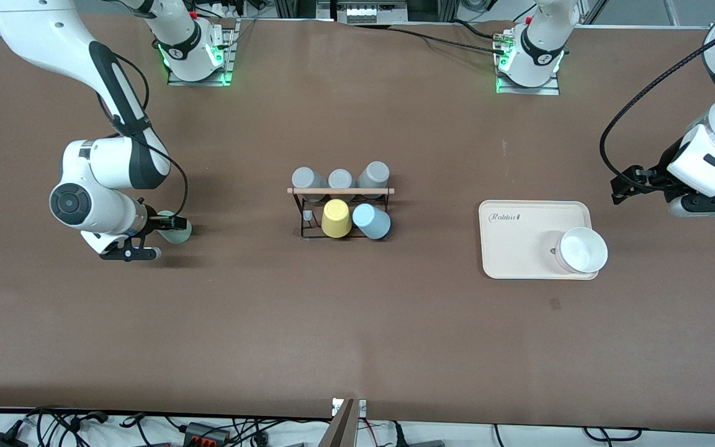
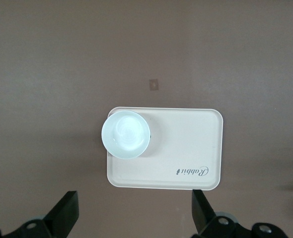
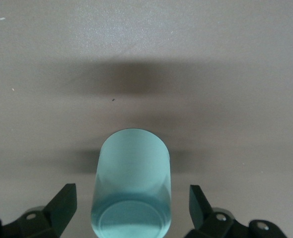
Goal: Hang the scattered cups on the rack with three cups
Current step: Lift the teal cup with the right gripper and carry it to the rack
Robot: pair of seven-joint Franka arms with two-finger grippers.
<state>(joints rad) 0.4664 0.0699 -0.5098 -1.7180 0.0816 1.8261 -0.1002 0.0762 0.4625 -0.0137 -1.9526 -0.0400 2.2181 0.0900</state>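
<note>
My right gripper closes on the mint cup next, since the cup's sides lie between my right gripper's open fingers.
The pale mint green cup [image 3: 131, 183] stands upside down on the table toward the right arm's end. My right gripper [image 3: 131, 198] is open around it, with a gap between each finger and the cup; the front view shows the same cup [image 1: 179, 231] at the right gripper [image 1: 157, 236]. The black wire rack [image 1: 340, 191] with its wooden rod stands mid-table. Three grey cups [image 1: 340, 180] sit on its side farther from the front camera. A yellow cup [image 1: 336, 218] and the light blue cup [image 1: 371, 221] sit on its nearer side. My left gripper [image 1: 619, 189] [image 2: 134, 201] waits open and empty, beside the tray.
A beige tray [image 1: 519, 248] [image 2: 186, 148] lies toward the left arm's end of the table, with a white bowl [image 1: 581, 249] [image 2: 125, 134] on its corner nearest the front camera. A small dark mark [image 1: 555, 303] is on the brown tabletop nearer the front camera than the tray.
</note>
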